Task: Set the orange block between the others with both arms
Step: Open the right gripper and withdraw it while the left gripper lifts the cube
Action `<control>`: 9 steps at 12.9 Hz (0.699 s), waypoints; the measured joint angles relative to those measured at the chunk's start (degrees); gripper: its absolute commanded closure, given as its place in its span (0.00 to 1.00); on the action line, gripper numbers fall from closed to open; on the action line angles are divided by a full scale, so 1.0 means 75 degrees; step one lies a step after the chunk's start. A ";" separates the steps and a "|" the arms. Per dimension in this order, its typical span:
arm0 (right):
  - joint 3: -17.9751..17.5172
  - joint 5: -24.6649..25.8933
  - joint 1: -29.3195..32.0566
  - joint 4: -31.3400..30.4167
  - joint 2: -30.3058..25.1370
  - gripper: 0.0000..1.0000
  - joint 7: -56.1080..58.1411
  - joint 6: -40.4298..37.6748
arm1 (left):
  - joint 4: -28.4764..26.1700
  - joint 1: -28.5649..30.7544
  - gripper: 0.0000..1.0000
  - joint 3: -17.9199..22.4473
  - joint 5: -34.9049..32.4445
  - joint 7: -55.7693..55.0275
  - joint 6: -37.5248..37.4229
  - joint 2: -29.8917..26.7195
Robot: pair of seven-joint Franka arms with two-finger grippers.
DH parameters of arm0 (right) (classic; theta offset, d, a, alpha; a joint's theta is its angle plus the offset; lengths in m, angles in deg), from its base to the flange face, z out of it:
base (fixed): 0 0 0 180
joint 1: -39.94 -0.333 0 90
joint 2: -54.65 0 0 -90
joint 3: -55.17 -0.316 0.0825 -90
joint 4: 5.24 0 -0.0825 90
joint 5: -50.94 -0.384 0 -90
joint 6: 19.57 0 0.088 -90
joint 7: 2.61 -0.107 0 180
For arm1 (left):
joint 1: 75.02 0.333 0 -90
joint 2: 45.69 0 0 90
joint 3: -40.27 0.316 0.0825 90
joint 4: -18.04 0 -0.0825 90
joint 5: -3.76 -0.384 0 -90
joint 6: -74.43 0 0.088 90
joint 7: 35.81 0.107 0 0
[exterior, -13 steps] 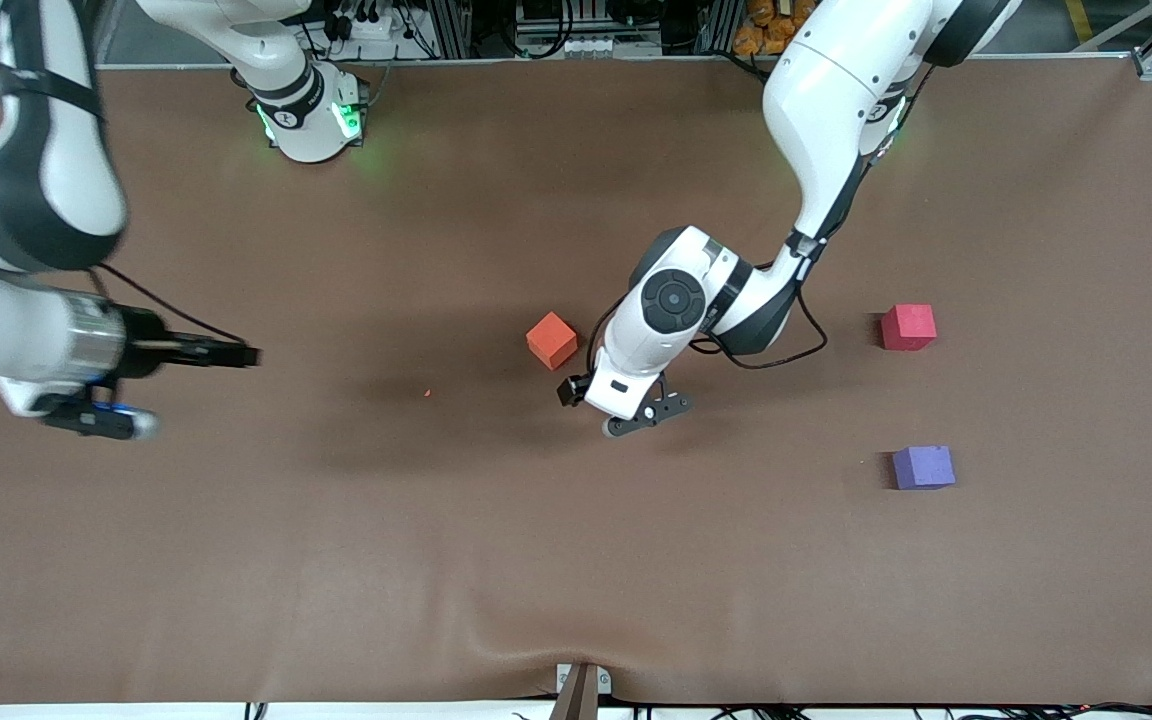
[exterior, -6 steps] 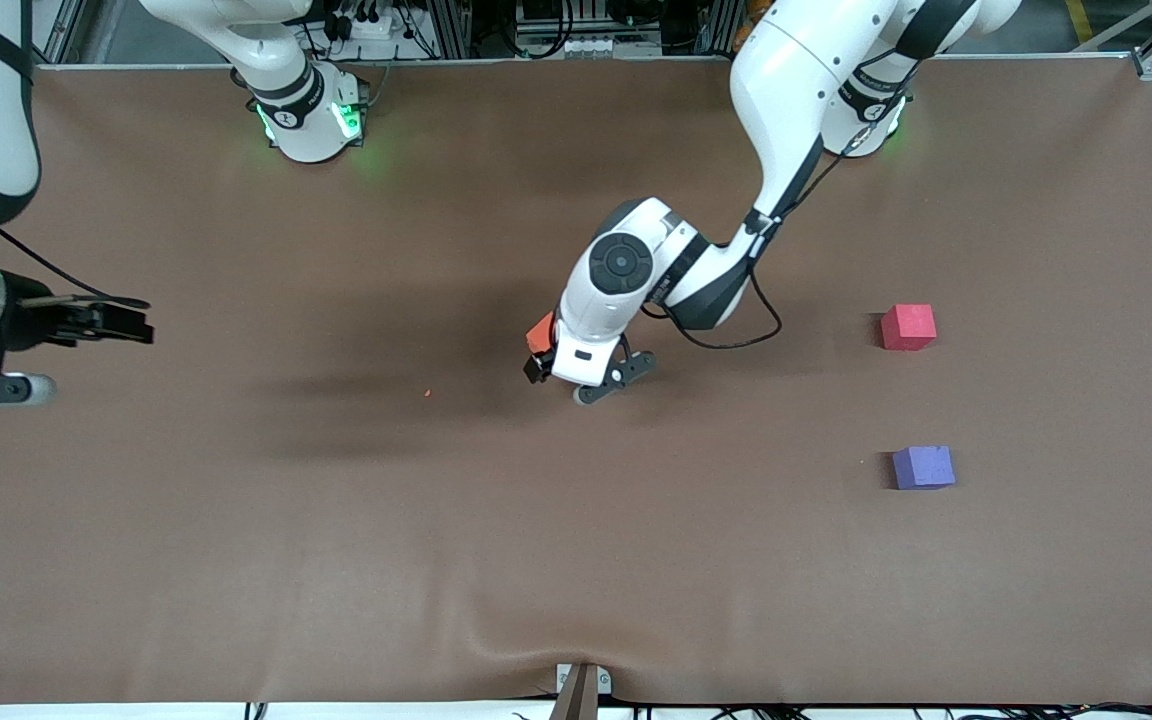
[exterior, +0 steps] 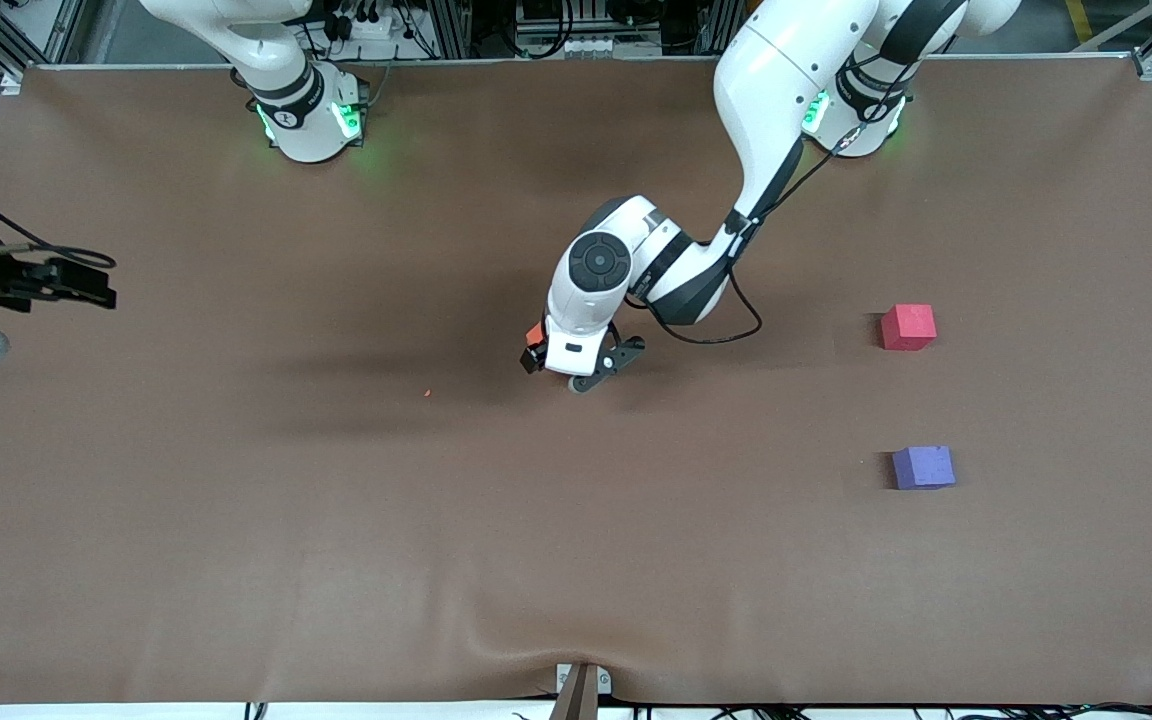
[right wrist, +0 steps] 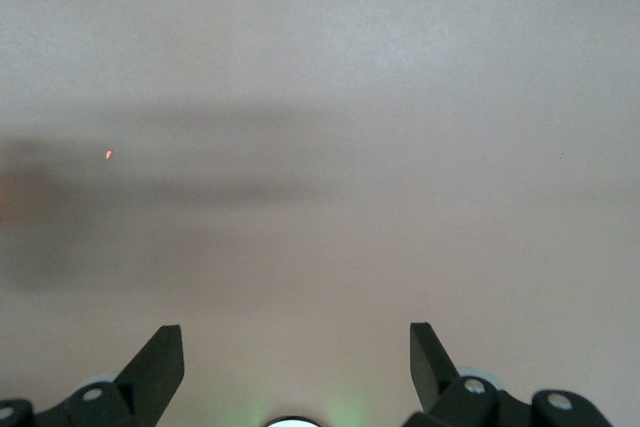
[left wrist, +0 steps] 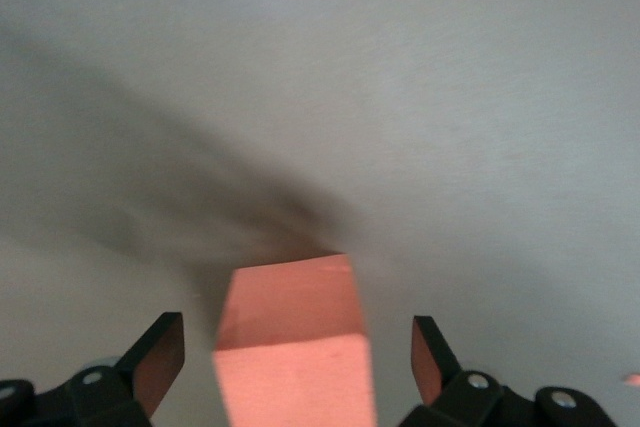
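The orange block [exterior: 534, 332] should go between the pinkish-red cube [exterior: 908, 326] and the purple cube, so my left gripper will grab the block by its opposite sides.
The orange block [left wrist: 290, 342] sits on the brown table between the fingers [left wrist: 160, 352] of my left gripper [left wrist: 297, 347], which is open with a gap on each side. From the front only a sliver of the orange block [exterior: 534, 332] shows beside the left hand [exterior: 576, 345]. The others, a pinkish-red cube [exterior: 908, 326] and a purple cube [exterior: 923, 467], lie toward the left arm's end, the purple one nearer the front camera. My right gripper [exterior: 86, 285] hangs open and empty over the right arm's end of the table, with bare cloth below its fingers [right wrist: 160, 357].
A tiny orange speck [exterior: 427, 393] lies on the cloth between the two grippers. The cloth bulges at the near edge by a clamp [exterior: 581, 690]. Both green-lit bases [exterior: 308, 120] stand along the back edge.
My left gripper moved toward the right arm's end and came down around the orange block. The right gripper drew back toward the table's end, staying open.
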 measured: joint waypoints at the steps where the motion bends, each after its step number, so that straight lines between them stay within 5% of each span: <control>1: 0.0001 0.0021 0.0002 0.0131 -0.0007 0.00 0.0159 -0.0073 | 0.0000 -0.0018 0.00 0.0000 0.0000 0.0000 -0.0215 0.0012; 9: 0.0011 0.0059 0.0330 0.0298 0.0039 0.00 0.0466 -0.0154 | 0.0003 -0.0051 0.00 0.0003 0.0000 -0.0032 -0.0388 0.0089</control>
